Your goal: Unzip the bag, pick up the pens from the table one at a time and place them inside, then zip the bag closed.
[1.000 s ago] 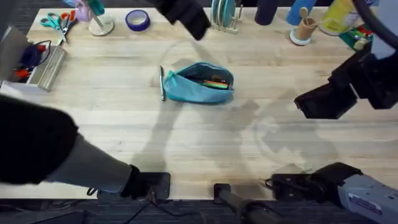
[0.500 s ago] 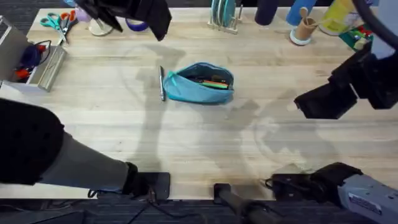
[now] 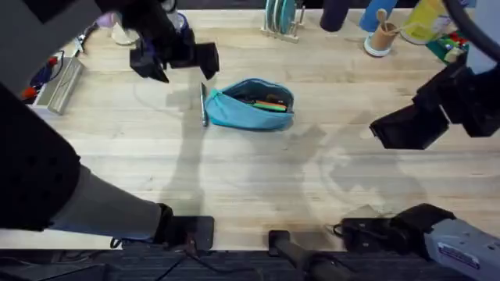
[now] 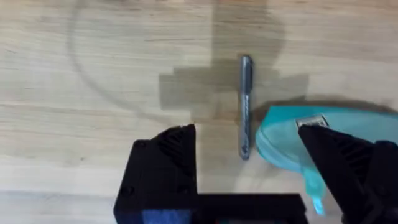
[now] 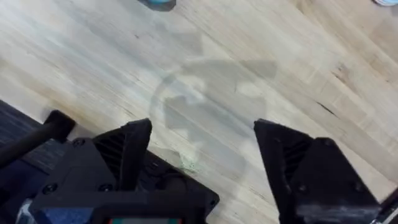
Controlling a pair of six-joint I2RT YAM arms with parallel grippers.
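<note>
My left gripper grabs the dark grey pen by its middle (image 4: 245, 106) next for balance, since the pen lies long and thin from cap (image 4: 247, 73) to tail.
The light blue bag (image 3: 244, 113) lies unzipped at the table's middle back, with an orange and a green pen (image 3: 271, 104) showing inside its mouth. A dark grey pen (image 3: 204, 105) lies on the wood against the bag's left end. My left gripper (image 3: 177, 62) hovers open just behind and left of that pen. In the left wrist view the grey pen (image 4: 245, 106) lies between my open fingers (image 4: 165, 168), with the bag's end (image 4: 280, 140) beside it. My right gripper (image 3: 406, 127) hangs open over the right side, above bare wood (image 5: 205, 93), holding nothing.
Along the back edge stand scissors (image 3: 73, 28), a blue tape roll (image 3: 180, 22), a dish rack (image 3: 281, 17), a cup of wooden sticks (image 3: 380, 37) and bottles (image 3: 426, 19). A metal tray (image 3: 56, 84) sits at the far left.
My left arm swung from the back centre to the left, then came down near the grey pen beside the bag. The right arm and the bag stayed still.
</note>
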